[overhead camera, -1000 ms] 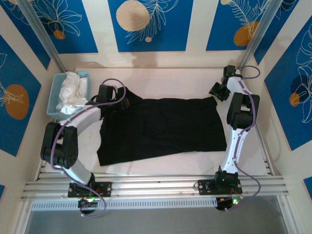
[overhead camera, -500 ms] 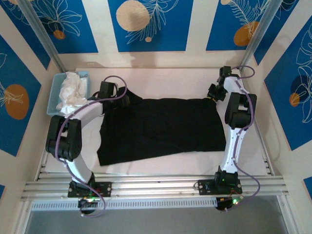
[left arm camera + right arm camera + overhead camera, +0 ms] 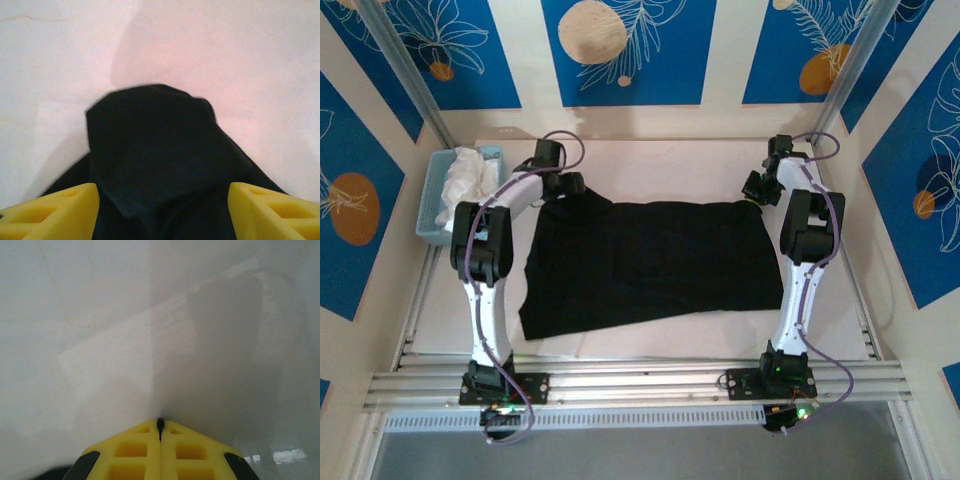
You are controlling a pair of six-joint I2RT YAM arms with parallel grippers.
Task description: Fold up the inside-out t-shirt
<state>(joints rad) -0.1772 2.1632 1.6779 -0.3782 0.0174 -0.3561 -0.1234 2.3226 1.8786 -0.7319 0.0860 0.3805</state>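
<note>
My left gripper will next pinch the t-shirt's far sleeve tip (image 3: 581, 194) (image 3: 159, 167), opposite my right gripper's corner, to fold the t-shirt's far edge over.
The inside-out t-shirt (image 3: 650, 260) lies spread flat and black across the middle of the white table. My left gripper (image 3: 565, 186) hovers open over its far left sleeve. In the left wrist view that sleeve tip (image 3: 150, 135) lies between the two yellow fingers (image 3: 62, 212), which stand wide apart on either side of my left gripper (image 3: 162, 202). My right gripper (image 3: 756, 190) sits at the shirt's far right corner. Its yellow fingers (image 3: 135, 450) are pressed together, with a sliver of black cloth (image 3: 160, 424) pinched at the tip of my right gripper (image 3: 160, 429).
A blue basket (image 3: 432, 212) holding a white cloth garment (image 3: 465, 180) stands at the far left of the table. Patterned walls close in the back and both sides. A metal rail (image 3: 640, 385) runs along the near edge by the arm bases.
The left arm has swung back and right, bringing its open gripper over the sleeve. The right gripper has edged towards the shirt's far right corner and closed on it.
</note>
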